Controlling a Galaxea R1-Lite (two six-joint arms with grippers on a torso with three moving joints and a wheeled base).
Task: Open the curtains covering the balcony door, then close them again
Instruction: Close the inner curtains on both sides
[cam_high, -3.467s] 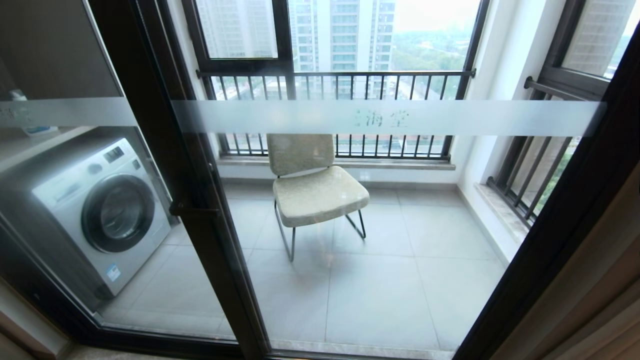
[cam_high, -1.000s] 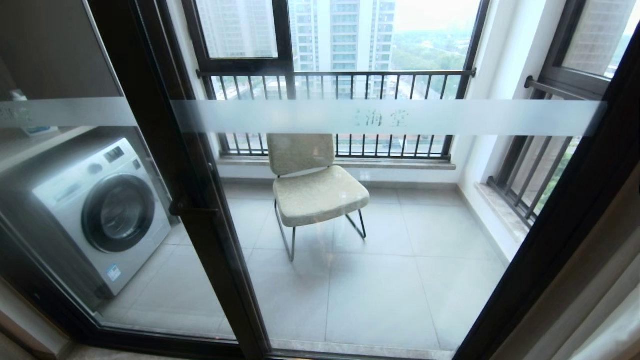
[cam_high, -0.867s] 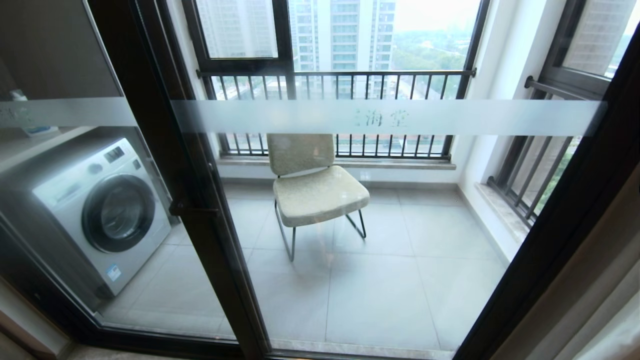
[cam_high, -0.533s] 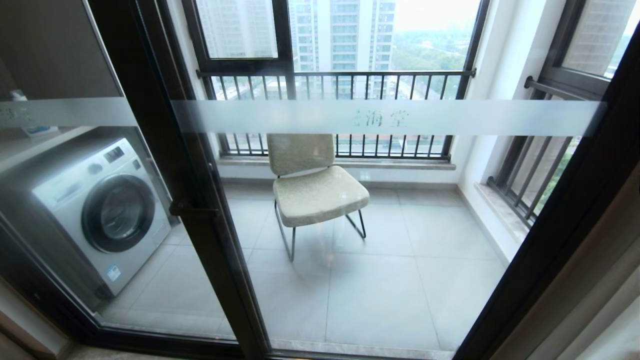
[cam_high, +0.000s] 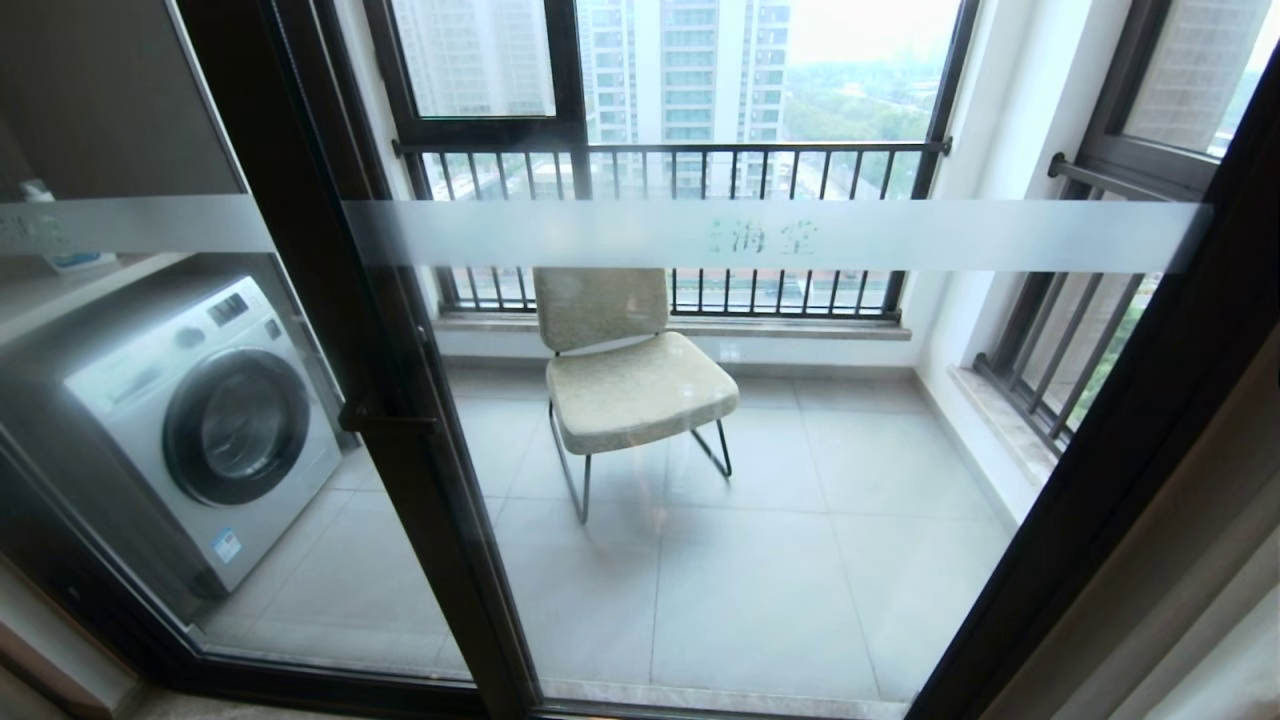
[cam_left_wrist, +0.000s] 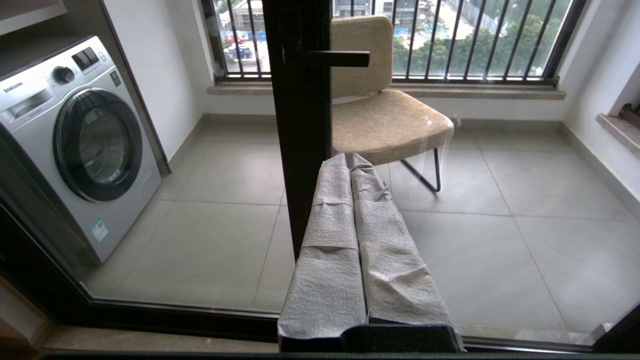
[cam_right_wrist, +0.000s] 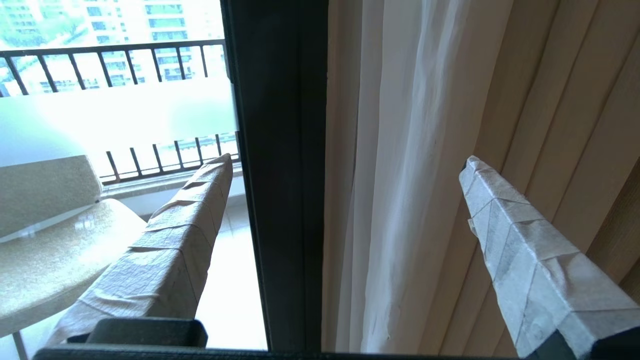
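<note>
The right gripper grips the curtain by its white leading edge (cam_high: 1209, 658) (cam_right_wrist: 379, 192) next. Then it closes the curtain over the balcony door.
The curtains are drawn aside to the right edge: beige folds (cam_high: 1170, 600) and white sheer (cam_high: 1245, 680). The balcony door (cam_high: 400, 330) stands uncovered, with glass panels in a dark frame, a frosted band (cam_high: 900, 235) and a black handle (cam_high: 385, 418). My right gripper (cam_right_wrist: 347, 160) is open. Its fingertips straddle the door frame (cam_right_wrist: 280, 175) and the hanging white sheer (cam_right_wrist: 400, 175), with the beige curtain (cam_right_wrist: 540, 100) behind; nothing is gripped. My left gripper (cam_left_wrist: 347, 156) is shut and empty, pointing at the door frame (cam_left_wrist: 300, 125) below the handle (cam_left_wrist: 330, 58). Neither arm shows in the head view.
Behind the glass are a washing machine (cam_high: 200, 420) on the left, a beige chair (cam_high: 630, 380) in the middle, a barred far window (cam_high: 670, 150) and a side window (cam_high: 1060, 350) on the right. The door's bottom track (cam_high: 700, 705) runs along the floor.
At the lower right corner of the head view the white sheer has shifted and shows less than it did one second ago. The door and balcony look unchanged.
</note>
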